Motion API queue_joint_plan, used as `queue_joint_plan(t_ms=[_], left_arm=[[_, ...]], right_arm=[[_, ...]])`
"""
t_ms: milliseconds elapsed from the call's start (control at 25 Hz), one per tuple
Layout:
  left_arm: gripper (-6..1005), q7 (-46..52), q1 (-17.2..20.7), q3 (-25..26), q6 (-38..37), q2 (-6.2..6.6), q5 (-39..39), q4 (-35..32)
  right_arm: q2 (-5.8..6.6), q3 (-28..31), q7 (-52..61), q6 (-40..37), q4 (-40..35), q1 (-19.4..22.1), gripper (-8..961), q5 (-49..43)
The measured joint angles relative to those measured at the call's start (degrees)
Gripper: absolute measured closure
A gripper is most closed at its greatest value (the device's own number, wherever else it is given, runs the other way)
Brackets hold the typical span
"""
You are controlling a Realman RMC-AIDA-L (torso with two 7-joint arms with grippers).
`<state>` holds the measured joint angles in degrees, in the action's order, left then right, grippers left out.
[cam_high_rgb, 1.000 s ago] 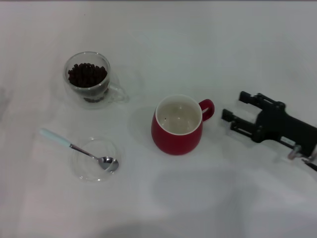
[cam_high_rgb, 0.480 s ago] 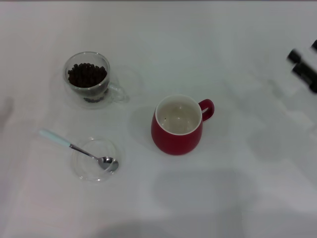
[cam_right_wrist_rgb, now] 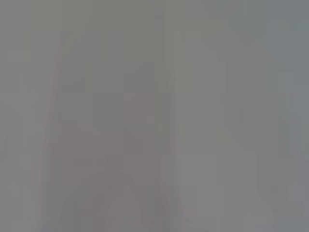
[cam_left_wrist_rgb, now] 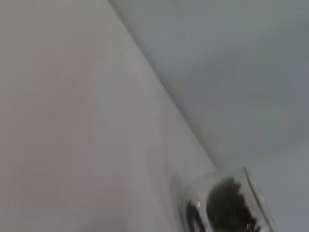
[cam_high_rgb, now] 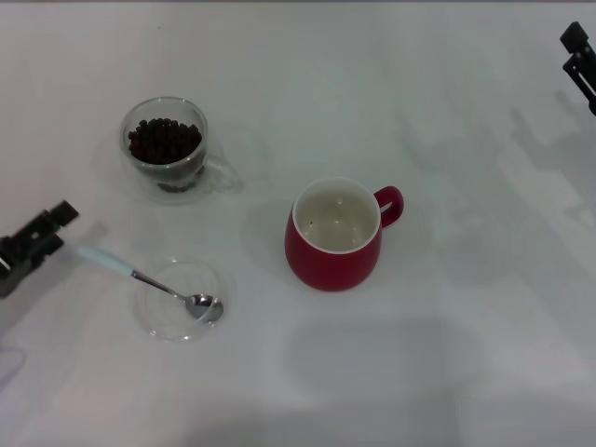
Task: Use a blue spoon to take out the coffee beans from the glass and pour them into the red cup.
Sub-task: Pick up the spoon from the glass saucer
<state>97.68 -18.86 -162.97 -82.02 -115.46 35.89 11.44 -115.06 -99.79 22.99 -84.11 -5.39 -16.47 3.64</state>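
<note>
My left fingers are short of the spoon's pale handle (cam_high_rgb: 104,259), so my left gripper should lower about 3 cm and move about 2 cm toward the handle before closing on it.
The glass (cam_high_rgb: 166,149) stands at the back left, filled with dark coffee beans (cam_high_rgb: 164,140); the left wrist view also catches the glass (cam_left_wrist_rgb: 227,203) with beans inside. Mid-table sits the red cup (cam_high_rgb: 333,237), its white inside showing and its handle to the right. The blue spoon (cam_high_rgb: 104,262) lies with its metal bowl in a shallow clear dish (cam_high_rgb: 163,321) and its pale handle pointing left. My left gripper (cam_high_rgb: 54,228) is at the left edge, open, just left of the spoon handle and holding nothing. My right gripper (cam_high_rgb: 575,51) is open at the far right corner.
A plain white table (cam_high_rgb: 447,354) carries everything. The right wrist view shows only a blank grey surface.
My right gripper has pulled away from beside the red cup to the far right corner. My left gripper has come into view at the left edge near the spoon handle.
</note>
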Motion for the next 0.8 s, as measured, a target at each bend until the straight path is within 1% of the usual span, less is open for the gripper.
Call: queue_joint_plan(t_ms=[120, 440, 800], left_arm=[[142, 0.0, -0.1, 0.0, -0.1, 0.00, -2.5, 0.1], [145, -0.7, -0.6, 0.0, -0.2, -0.18, -5.3, 0.2], [512, -1.7, -2.0, 0.0, -0.1, -0.35, -7.5, 0.1]], right_arm=[[0.03, 0.1, 0.0, 0.7, 0.0, -0.5, 187, 0.1], [0.01, 0.2, 0.0, 1.7, 0.0, -0.7, 189, 0.3], [0.01, 0.2, 0.0, 1.9, -0.1, -0.7, 192, 0.2]])
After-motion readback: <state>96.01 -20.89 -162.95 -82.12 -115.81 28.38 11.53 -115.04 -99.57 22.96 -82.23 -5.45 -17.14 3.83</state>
